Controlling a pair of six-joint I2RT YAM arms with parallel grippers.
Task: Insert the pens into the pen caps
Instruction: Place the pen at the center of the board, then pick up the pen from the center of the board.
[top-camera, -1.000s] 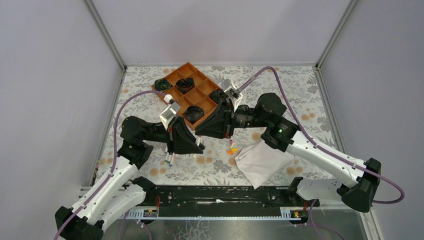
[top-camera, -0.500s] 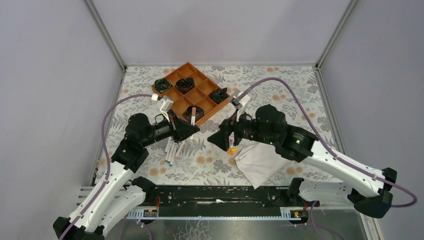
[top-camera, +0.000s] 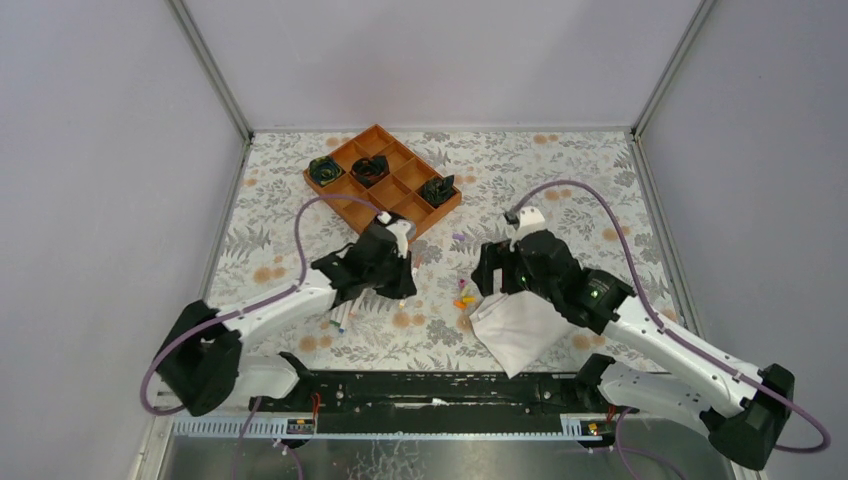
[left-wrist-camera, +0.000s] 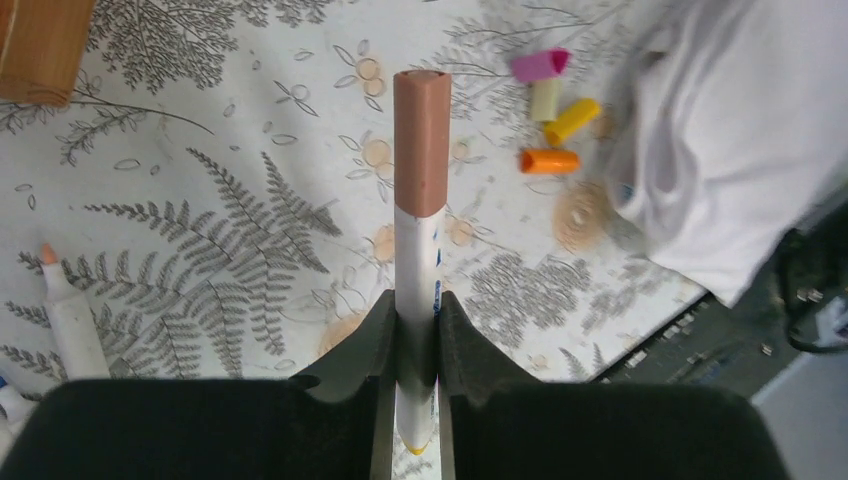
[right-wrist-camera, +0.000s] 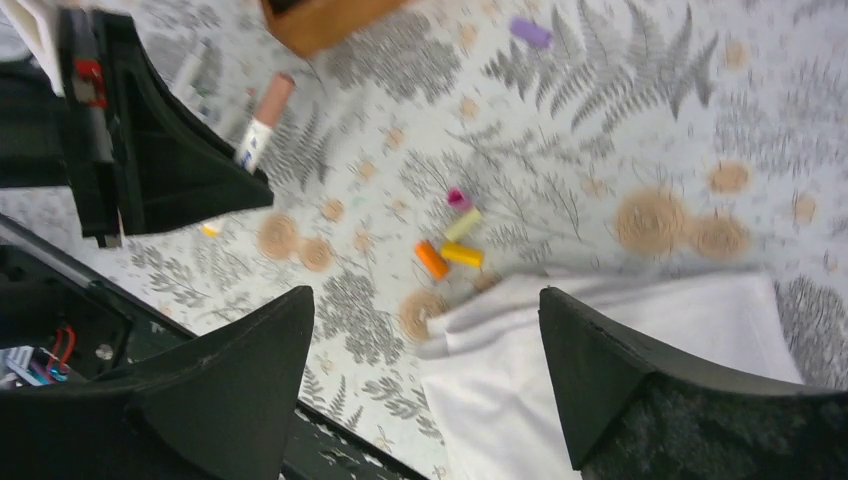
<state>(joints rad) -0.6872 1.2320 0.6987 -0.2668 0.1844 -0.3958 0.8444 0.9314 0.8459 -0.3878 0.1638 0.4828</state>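
My left gripper holds the white pen well above the flowered table. It should keep holding the pen and first lower it about 5 cm and move it about 4 cm outward before letting go, because the pen would drop if I opened now.
My left gripper (left-wrist-camera: 417, 300) is shut on a white pen (left-wrist-camera: 417, 240) that wears a brown cap (left-wrist-camera: 421, 140), held above the flowered table. In the top view that gripper (top-camera: 392, 268) hangs left of centre. A cluster of loose pen caps lies ahead of it: pink (left-wrist-camera: 540, 65), pale yellow (left-wrist-camera: 545, 98), yellow (left-wrist-camera: 572, 120) and orange (left-wrist-camera: 549, 160). My right gripper (right-wrist-camera: 425, 292) stands open and holds nothing, over the cloth's edge near those caps (right-wrist-camera: 450, 245). A purple cap (right-wrist-camera: 530, 32) lies apart, farther back. More pens (top-camera: 340, 318) lie on the table at the left.
A folded white cloth (top-camera: 520, 325) lies at the front right, close to the cap cluster. An orange compartment tray (top-camera: 411, 189) with dark objects in it stands at the back. A loose pen with an orange tip (left-wrist-camera: 68, 315) lies left of my left gripper.
The two grippers were together mid-table; they have drawn apart. The right gripper opened and pulled back right. The left kept the capped pen and swung round.
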